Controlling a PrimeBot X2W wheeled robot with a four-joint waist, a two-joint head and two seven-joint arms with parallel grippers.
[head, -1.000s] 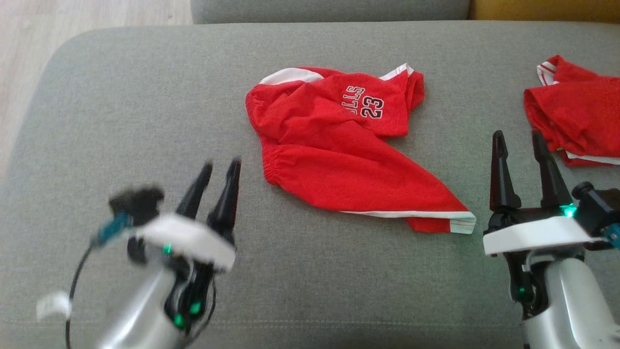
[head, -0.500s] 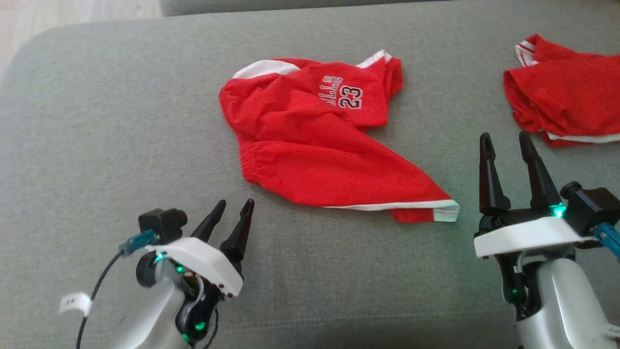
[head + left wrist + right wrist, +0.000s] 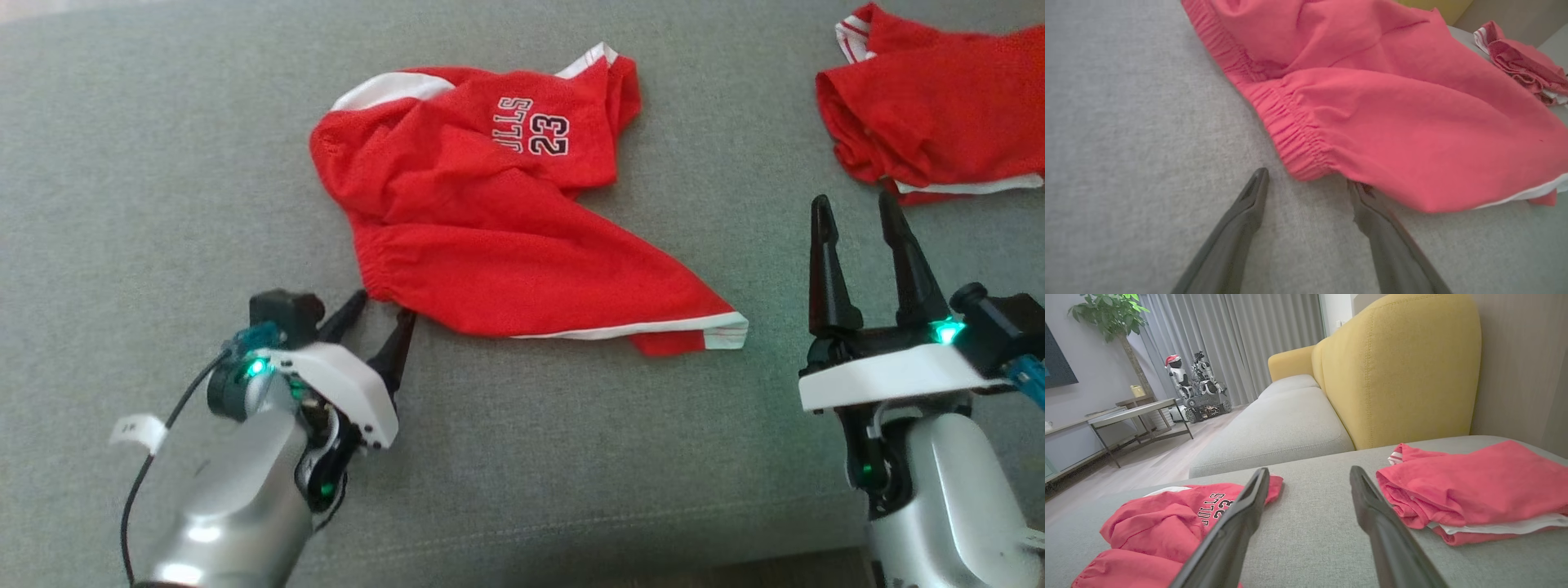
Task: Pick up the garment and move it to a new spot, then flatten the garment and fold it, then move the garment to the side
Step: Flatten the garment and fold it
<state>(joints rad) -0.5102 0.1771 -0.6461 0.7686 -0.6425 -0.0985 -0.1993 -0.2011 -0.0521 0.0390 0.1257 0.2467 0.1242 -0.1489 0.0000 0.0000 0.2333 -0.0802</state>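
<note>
The red shorts' gathers stand up at the end of the elastic waistband (image 3: 382, 285) while the leg (image 3: 578, 284) lies slack, so my left gripper should grip the shorts there next.
A crumpled pair of red shorts (image 3: 498, 220) with white trim and the number 23 lies on the grey cushion (image 3: 163, 163). My left gripper (image 3: 381, 306) is open and low on the cushion, its fingertips at the near end of the elastic waistband (image 3: 1298, 151); the right fingertip is tucked just under the cloth's edge, and nothing is held. My right gripper (image 3: 853, 212) stands open above the cushion, to the right of the shorts' white-trimmed hem (image 3: 718, 331), holding nothing. The shorts (image 3: 1155, 531) lie to its lower left in the right wrist view.
A second, folded red garment (image 3: 922, 98) lies at the far right of the cushion, just beyond my right gripper. A yellow sofa back (image 3: 1396, 371) rises behind it. Bare grey cushion spreads left of the shorts and along the front edge.
The head camera has tilted, shifting the whole picture. My left gripper has moved forward and down to the waistband of the shorts. The right gripper has kept its place.
</note>
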